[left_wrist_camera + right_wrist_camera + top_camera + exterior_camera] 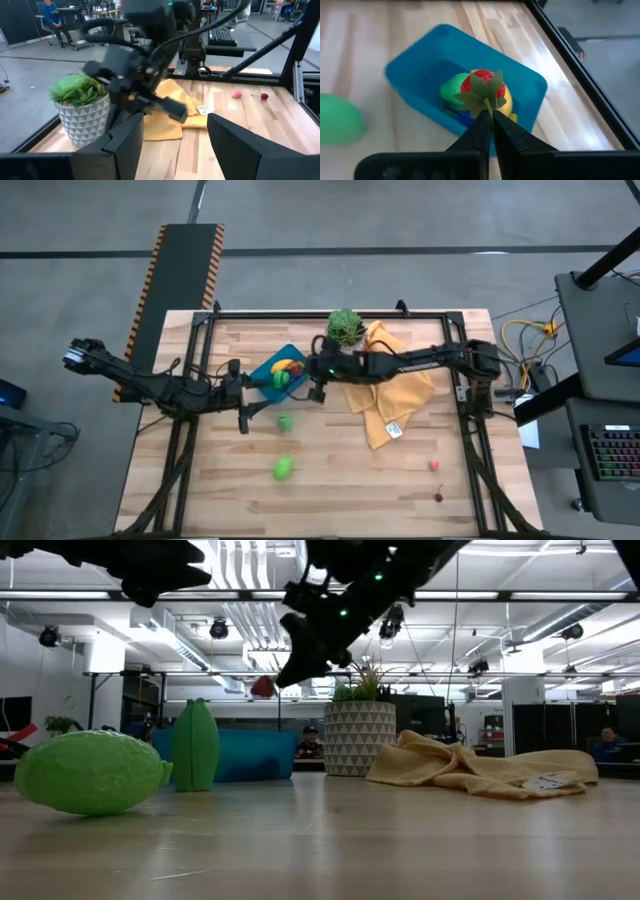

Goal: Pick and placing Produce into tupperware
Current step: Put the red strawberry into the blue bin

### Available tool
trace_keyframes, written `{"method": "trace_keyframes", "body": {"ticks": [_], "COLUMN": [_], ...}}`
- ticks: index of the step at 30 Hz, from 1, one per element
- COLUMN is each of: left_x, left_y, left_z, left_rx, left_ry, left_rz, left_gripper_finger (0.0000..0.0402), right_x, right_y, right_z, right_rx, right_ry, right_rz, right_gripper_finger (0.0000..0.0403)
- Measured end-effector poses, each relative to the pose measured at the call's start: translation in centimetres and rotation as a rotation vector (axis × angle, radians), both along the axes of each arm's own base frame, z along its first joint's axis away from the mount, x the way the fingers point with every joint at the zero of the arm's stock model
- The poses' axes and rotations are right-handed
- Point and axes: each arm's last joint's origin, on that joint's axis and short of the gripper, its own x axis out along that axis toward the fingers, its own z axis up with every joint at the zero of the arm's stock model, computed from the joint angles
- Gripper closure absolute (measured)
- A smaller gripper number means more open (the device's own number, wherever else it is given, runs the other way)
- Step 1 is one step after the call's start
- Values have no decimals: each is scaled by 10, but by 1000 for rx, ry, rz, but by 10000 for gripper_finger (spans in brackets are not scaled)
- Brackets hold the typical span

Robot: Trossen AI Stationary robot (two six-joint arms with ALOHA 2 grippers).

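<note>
I should keep holding the red fruit (485, 75) in my right gripper and lower it about 4 cm toward the tupperware first, then let go. The blue tupperware's whole rim (492, 48) shows well below it, so it's too early to let go.
The blue tupperware (415, 75) (268, 368) sits on the table's far-left part. Inside it lie a green piece (451, 90) and a yellow banana (506, 104). My right gripper (490, 117) (303, 376) hovers over it, shut on a red toy fruit (484, 82) with a green leafy cap. My left gripper (172, 145) (258, 382) is open and empty, just left of the tupperware, facing the right arm. Two green pieces (286, 421) (283, 469) rest on the table nearer me. Tiny red ones (435, 465) (438, 497) lie near the right edge. My right gripper pinches the red fruit's thin green stem (486, 104) between its two fingertips, coming from above and slanting down. The fruit hangs below the fingers (262, 687), lifted clear above the tupperware's open top.
A potted plant in a white pot (346, 328) (358, 738) stands at the far edge, right of the tupperware. A crumpled yellow cloth (392, 395) (480, 770) with a tag lies under the right arm. The table's near middle is bare wood.
</note>
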Motion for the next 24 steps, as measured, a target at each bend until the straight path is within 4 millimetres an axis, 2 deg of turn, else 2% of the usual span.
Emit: {"method": "trace_keyframes", "body": {"ticks": [6,13,24], "left_x": [-3,-5,-10], "left_y": [1,2,4], "left_z": [0,-2,2], "left_rx": [3,20,59], "left_ry": [9,41,34], "left_rz": [-1,-4,-11], "left_gripper_finger": [196,196,196], "right_x": [24,43,53], "right_y": [-16,-36,-67], "right_z": [0,-12,-19], "right_rx": [-7,53,116], "right_ry": [42,99,185], "right_rz": [-19,-17,-102], "right_gripper_finger": [394,394,394]}}
